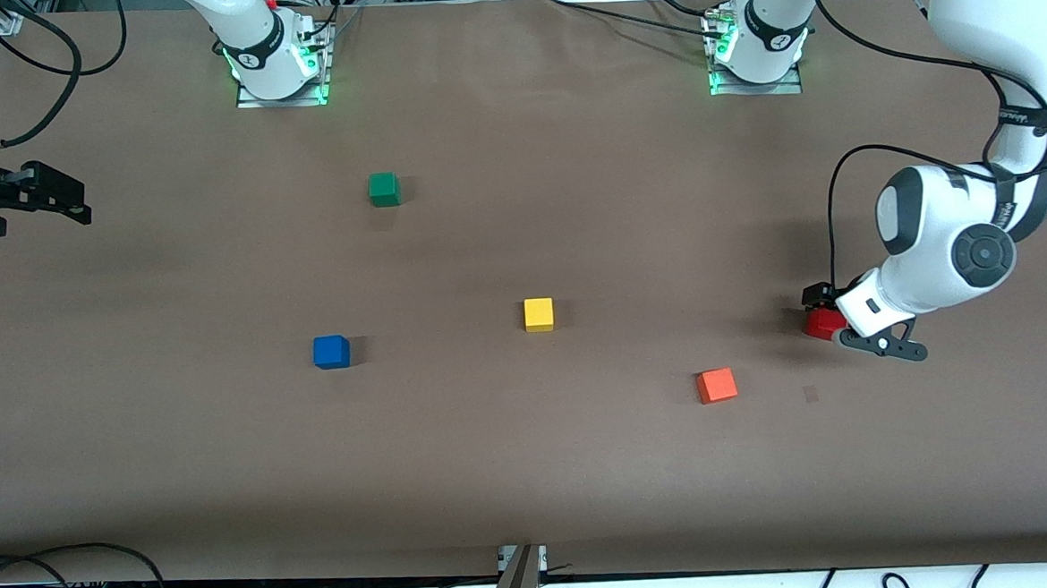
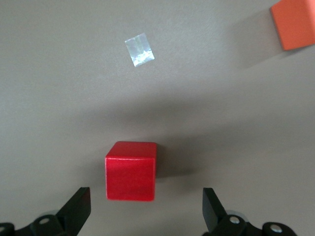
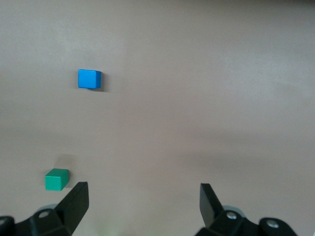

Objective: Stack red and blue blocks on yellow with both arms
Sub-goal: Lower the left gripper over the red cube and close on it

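Note:
My left gripper picks up the red block by its opposite sides next, to stack the red block (image 1: pixel 821 324) on the yellow cube (image 1: pixel 539 314).
The red block (image 1: pixel 821 324) sits on the table at the left arm's end and also shows in the left wrist view (image 2: pixel 131 170). My left gripper (image 1: pixel 822 312) is low over it and open (image 2: pixel 145 210). Its fingers (image 2: pixel 78 206) stand wide on either side of the block's near edge and do not touch it. The blue block (image 1: pixel 331 352) and the yellow cube (image 1: pixel 539 314) lie on the table mid-way across. My right gripper (image 1: pixel 70 199) is open and empty over the right arm's end of the table. Its wrist view (image 3: pixel 143 209) shows the blue block (image 3: pixel 89 79).
An orange cube (image 1: pixel 716 385) lies nearer the front camera than the red block, toward the yellow cube, and also shows in the left wrist view (image 2: pixel 294 22). A green cube (image 1: pixel 384 189) (image 3: pixel 57 179) lies toward the bases. A small tape patch (image 1: pixel 811 394) (image 2: pixel 139 49) lies on the brown table.

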Available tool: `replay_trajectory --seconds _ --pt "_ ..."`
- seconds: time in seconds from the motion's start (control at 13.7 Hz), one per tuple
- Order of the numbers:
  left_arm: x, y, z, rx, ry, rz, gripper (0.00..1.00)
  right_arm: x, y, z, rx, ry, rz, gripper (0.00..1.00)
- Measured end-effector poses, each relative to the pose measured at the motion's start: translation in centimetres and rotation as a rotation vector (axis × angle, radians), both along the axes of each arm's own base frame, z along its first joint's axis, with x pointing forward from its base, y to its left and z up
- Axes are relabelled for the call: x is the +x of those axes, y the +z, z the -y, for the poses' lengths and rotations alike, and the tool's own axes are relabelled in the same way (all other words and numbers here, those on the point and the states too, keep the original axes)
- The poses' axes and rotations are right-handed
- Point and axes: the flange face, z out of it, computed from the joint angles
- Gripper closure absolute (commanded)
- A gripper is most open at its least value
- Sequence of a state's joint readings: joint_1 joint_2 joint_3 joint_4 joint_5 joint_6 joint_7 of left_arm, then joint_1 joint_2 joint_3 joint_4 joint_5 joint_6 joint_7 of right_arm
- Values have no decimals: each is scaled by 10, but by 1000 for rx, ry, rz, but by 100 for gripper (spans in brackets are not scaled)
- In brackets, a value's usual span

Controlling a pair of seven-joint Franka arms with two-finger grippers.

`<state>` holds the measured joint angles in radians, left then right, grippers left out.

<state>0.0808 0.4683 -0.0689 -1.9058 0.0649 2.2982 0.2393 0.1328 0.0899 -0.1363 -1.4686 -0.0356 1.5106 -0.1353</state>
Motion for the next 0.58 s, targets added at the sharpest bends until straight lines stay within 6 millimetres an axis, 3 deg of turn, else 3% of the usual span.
replay_trajectory --seconds 0.22,0.36,0.58 --pt "-14 -22 -6 -4 -9 45 0 1 -1 -1 0 1 -1 0" --pt "-14 -26 -7 -6 -12 71 0 2 -3 -2 2 2 -4 0" --pt "-13 -37 -6 -9 -13 91 0 11 -23 -4 -3 6 -37 0"
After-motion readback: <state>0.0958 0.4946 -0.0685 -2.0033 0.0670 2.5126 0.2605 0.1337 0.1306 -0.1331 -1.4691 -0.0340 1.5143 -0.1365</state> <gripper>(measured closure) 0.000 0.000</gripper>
